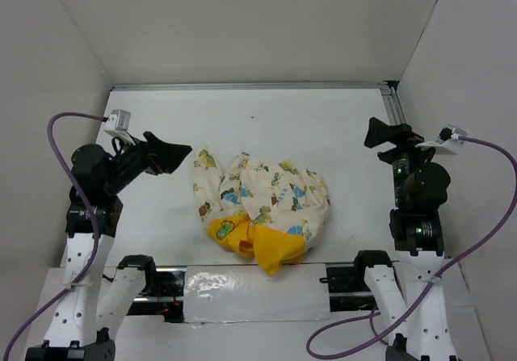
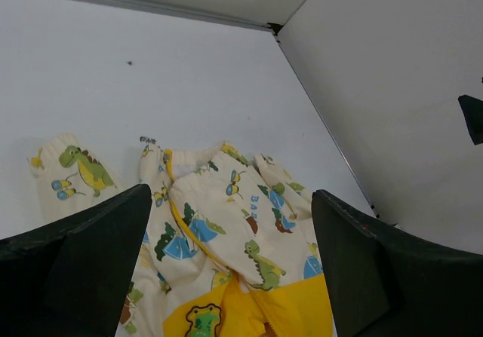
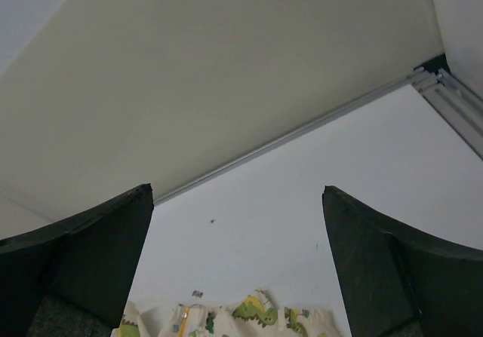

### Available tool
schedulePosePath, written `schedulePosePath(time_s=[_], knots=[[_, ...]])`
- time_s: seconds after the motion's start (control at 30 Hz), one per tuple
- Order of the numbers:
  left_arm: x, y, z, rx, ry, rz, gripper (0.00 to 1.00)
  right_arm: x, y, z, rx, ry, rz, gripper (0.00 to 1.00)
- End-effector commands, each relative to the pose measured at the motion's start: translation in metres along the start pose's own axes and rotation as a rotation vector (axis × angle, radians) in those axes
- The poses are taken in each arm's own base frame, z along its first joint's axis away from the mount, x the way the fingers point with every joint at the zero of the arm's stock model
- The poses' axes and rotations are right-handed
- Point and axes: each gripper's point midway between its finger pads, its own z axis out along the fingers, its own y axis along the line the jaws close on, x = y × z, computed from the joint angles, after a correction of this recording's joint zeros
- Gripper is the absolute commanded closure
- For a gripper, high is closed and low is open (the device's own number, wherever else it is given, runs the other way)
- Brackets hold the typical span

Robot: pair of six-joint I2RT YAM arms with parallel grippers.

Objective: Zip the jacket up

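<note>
My left gripper grabs the jacket's outlying sleeve next, leaving the yellow zipper edge free, to spread the jacket for zipping up.
The jacket (image 1: 262, 203) lies crumpled in the middle of the white table: cream fabric with dinosaur prints, its yellow hood (image 1: 271, 248) bunched at the near edge. My left gripper (image 1: 179, 155) is open and empty, raised to the left of the jacket. In the left wrist view the jacket (image 2: 226, 224) shows between the open fingers (image 2: 90, 261), with a yellow zipper edge running down it. My right gripper (image 1: 380, 131) is open and empty, raised well to the right of the jacket. The right wrist view shows only the jacket's far hem (image 3: 256, 318) at the bottom.
White walls enclose the table on three sides, with a metal rail (image 1: 250, 86) along the back edge and another (image 1: 396, 107) at the right. A clear taped strip (image 1: 242, 292) lies between the arm bases at the near edge.
</note>
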Motion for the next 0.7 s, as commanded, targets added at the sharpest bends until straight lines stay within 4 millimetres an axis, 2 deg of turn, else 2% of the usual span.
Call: schedulePosePath(time_s=[0.0, 0.07, 0.13, 0.17, 0.23, 0.3, 0.33, 0.37, 0.4, 0.43, 0.47, 0.5, 0.53, 0.6, 0.63, 0.67], knots=[[0.015, 0.007, -0.002, -0.043, 0.037, -0.112, 0.01, 0.011, -0.023, -0.006, 0.144, 0.039, 0.102, 0.00], [0.031, 0.018, 0.002, -0.066, 0.088, -0.153, 0.01, 0.018, -0.028, -0.001, 0.187, 0.071, 0.125, 0.00], [0.047, 0.035, 0.009, -0.121, 0.145, -0.220, 0.01, 0.038, -0.031, 0.001, 0.192, 0.190, 0.059, 0.00], [0.056, 0.040, 0.011, -0.134, 0.178, -0.239, 0.01, 0.048, -0.031, 0.010, 0.206, 0.252, 0.057, 0.00], [0.073, 0.057, 0.020, -0.181, 0.245, -0.289, 0.01, 0.077, -0.029, 0.012, 0.195, 0.376, 0.066, 0.00], [0.093, 0.068, 0.026, -0.234, 0.302, -0.338, 0.01, 0.118, -0.034, 0.022, 0.206, 0.517, 0.063, 0.00], [0.109, 0.081, 0.031, -0.278, 0.349, -0.375, 0.01, 0.151, -0.035, 0.026, 0.206, 0.630, 0.055, 0.00], [0.117, 0.088, 0.033, -0.305, 0.373, -0.388, 0.01, 0.166, -0.035, 0.025, 0.206, 0.681, 0.051, 0.00], [0.127, 0.091, 0.037, -0.324, 0.412, -0.389, 0.01, 0.185, -0.026, 0.023, 0.178, 0.739, 0.038, 0.00], [0.141, 0.104, 0.043, -0.381, 0.462, -0.414, 0.01, 0.208, -0.027, 0.023, 0.183, 0.803, 0.009, 0.00], [0.148, 0.112, 0.045, -0.433, 0.483, -0.420, 0.01, 0.219, -0.023, 0.021, 0.173, 0.830, -0.008, 0.00], [0.158, 0.123, 0.045, -0.502, 0.512, -0.421, 0.01, 0.233, -0.008, 0.016, 0.124, 0.868, -0.039, 0.00], [0.170, 0.134, 0.049, -0.543, 0.555, -0.436, 0.01, 0.249, -0.006, 0.013, 0.120, 0.912, -0.067, 0.00], [0.180, 0.144, 0.053, -0.578, 0.589, -0.446, 0.01, 0.265, 0.004, 0.010, 0.082, 0.941, -0.128, 0.00], [0.187, 0.151, 0.057, -0.595, 0.612, -0.455, 0.01, 0.283, 0.012, 0.003, 0.054, 0.984, -0.178, 0.00], [0.191, 0.154, 0.058, -0.602, 0.619, -0.459, 0.01, 0.287, 0.013, 0.004, 0.048, 0.983, -0.221, 0.00]])
